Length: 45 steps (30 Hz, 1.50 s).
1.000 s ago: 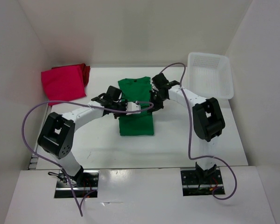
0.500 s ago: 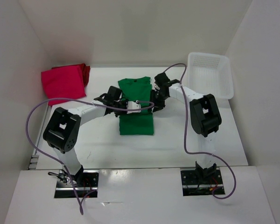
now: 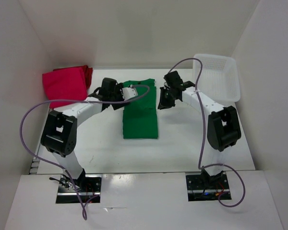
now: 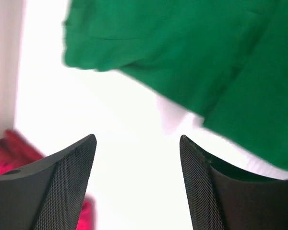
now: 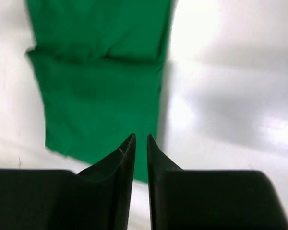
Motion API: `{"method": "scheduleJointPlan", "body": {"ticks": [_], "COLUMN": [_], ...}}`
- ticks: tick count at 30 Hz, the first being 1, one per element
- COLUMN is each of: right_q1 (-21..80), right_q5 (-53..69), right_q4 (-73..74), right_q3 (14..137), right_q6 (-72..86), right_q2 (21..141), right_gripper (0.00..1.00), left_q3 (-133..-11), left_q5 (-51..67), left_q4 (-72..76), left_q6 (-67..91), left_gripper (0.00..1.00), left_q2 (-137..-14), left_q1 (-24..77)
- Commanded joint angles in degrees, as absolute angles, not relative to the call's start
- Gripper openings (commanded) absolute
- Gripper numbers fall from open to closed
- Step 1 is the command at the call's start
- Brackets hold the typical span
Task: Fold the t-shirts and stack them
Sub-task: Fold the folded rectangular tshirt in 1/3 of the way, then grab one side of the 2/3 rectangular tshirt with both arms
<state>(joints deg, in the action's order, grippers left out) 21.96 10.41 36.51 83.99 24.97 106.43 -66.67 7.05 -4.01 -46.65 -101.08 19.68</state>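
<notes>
Next, to fold the green t-shirt (image 3: pixel 140 112), my left gripper grabs its near corner opposite the collar. Then I fold that end over the t-shirt's collar end.
A green t-shirt (image 3: pixel 140 112) lies flat in the middle of the table, folded into a long strip. It fills the top right of the left wrist view (image 4: pixel 206 52) and the upper left of the right wrist view (image 5: pixel 101 81). A crimson t-shirt (image 3: pixel 63 86) lies folded at the back left, with a dark red one (image 3: pixel 89 73) showing behind it. My left gripper (image 3: pixel 122 92) (image 4: pixel 137 139) hangs by the green shirt's back left corner, open and empty. My right gripper (image 3: pixel 162 101) (image 5: pixel 140 136) hovers just off the shirt's right edge, its jaws a narrow slit apart with nothing between them.
A white perforated basket (image 3: pixel 216 76) stands at the back right. White walls close in the table on the left, back and right. A purple cable (image 3: pixel 139 91) from the left arm loops over the green shirt's collar end.
Both grippers have let go of the green shirt and pulled apart from over its middle: the left one back and left, opening wide, the right one back and right. The shirt now lies uncovered.
</notes>
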Motion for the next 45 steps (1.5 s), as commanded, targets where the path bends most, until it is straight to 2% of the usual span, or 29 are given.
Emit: {"method": "scheduleJointPlan", "body": {"ticks": [1,3,4,5,8,10,11,16,23,29,33,38,39,42,43,44,45], "right_q1": [26.2,26.2,26.2,26.2,26.2,27.0,27.9,28.6,29.7,29.7,29.7,30.8,31.5,32.1,32.1,32.1,32.1], "right_q5": [10.7,12.6,13.7,15.3,17.9,18.5,19.0,18.5,19.7,20.3,21.7,21.2,21.2,21.2,21.2,21.2,21.7], "right_q4": [35.7,35.7,35.7,35.0,33.3,31.7,30.9,26.5,23.2,21.7,21.7,21.7,21.7,21.7,21.7,21.7,21.1], "right_q3": [80.6,78.5,77.4,74.8,69.5,66.6,63.8,57.6,56.4,55.0,55.0,55.0,55.0,55.5,55.5,55.5,54.9], "right_q6": [23.6,23.6,24.2,24.2,24.7,26.0,26.8,31.7,34.8,35.5,35.5,36.1,36.1,36.1,36.1,36.7,36.7], "right_q2": [100.5,99.9,98.6,97.9,96.1,96.1,95.3,93.1,96.0,96.0,97.4,98.0,98.7,100.0,100.6,100.6,100.6], "right_gripper": [0.18,0.2,0.25,0.44,0.67,0.73,0.78,0.81,0.81,0.81,0.81,0.79,0.79,0.77,0.73,0.67,0.54], "left_q3": [-73.4,-73.4,-69.2,-66.4,-54.8,-50.4,-47.2,-44.4,-40.8,-39.6,-40.2,-40.8,-41.3,-41.8,-41.8,-42.4,-42.5], "left_q5": [6.1,10.2,10.2,9.5,6.2,4.0,4.0,3.3,6.4,7.6,7.6,6.2,6.2,6.2,6.2,6.2,6.2], "left_q4": [-9.7,-17.0,-21.8,-22.9,-25.3,-25.6,-24.9,-18.5,-16.3,-13.4,-9.7,-8.3,-8.3,-7.8,-7.8,-7.8,-7.8], "left_q6": [-42.0,-49.7,-52.3,-54.4,-60.5,-61.1,-61.1,-61.1,-67.0,-65.1,-62.4,-62.4,-63.0,-63.0,-63.0,-63.0,-63.0], "left_gripper": [0.77,0.76,0.76,0.79,0.92,0.99,0.99,1.0,0.99,0.94,0.94,0.64,0.53,0.34,0.26,0.26,0.24], "left_q2": [-95.1,-90.8,-88.8,-86.5,-77.9,-73.1,-71.4,-74.3,-79.1,-82.2,-83.4,-86.9,-86.9,-88.3,-88.3,-88.3,-88.9], "left_q1": [17.7,17.7,18.8,21.3,26.4,32.6,34.3,39.7,39.7,39.7,40.3,40.3,40.3,40.3,40.3,40.3,39.6]}}
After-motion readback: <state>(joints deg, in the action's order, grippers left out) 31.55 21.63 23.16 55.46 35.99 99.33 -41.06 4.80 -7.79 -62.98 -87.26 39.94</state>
